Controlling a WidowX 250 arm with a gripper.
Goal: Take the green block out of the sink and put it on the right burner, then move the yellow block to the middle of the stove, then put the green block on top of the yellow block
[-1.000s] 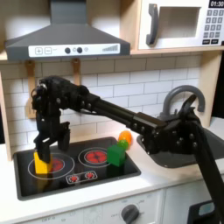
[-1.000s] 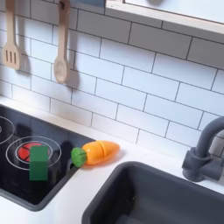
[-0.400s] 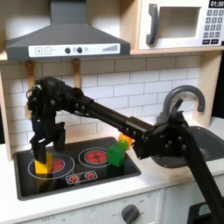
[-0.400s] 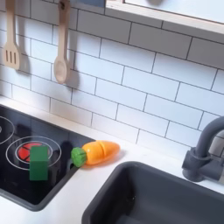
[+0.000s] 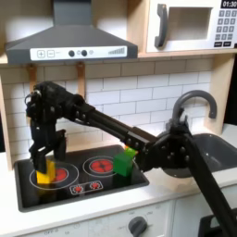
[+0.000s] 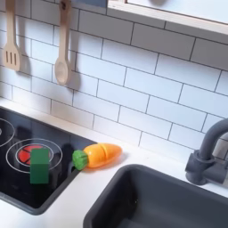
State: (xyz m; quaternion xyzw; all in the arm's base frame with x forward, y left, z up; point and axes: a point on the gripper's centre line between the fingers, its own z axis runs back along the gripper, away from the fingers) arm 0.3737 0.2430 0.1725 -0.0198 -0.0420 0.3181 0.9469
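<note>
Next, my gripper grabs the yellow block by its top part (image 5: 50, 164). Then my gripper moves the block to the middle of the stove (image 5: 93, 185).
In the first exterior view the yellow block (image 5: 43, 175) stands on the left burner of the black stove (image 5: 93, 185). My gripper (image 5: 44, 159) hangs directly over it, open, with its fingers (image 5: 35, 155) reaching down on either side of the block's top. Whether they touch it is unclear. The green block (image 5: 123, 162) sits at the right burner's right edge; in the second exterior view the green block (image 6: 39, 166) rests on a red-ringed burner. The dark sink (image 6: 169, 203) lies to the right, and the sink (image 5: 220, 148) is partly hidden by my arm.
An orange toy with a green end (image 6: 98, 156) lies on the white counter between stove and sink. A dark curved faucet (image 5: 194, 100) rises behind the basin. Wooden utensils (image 6: 62, 55) hang on the tiled wall above the stove.
My gripper has shifted slightly left and lowered over the yellow block. Both blocks and the orange toy stay where they were.
</note>
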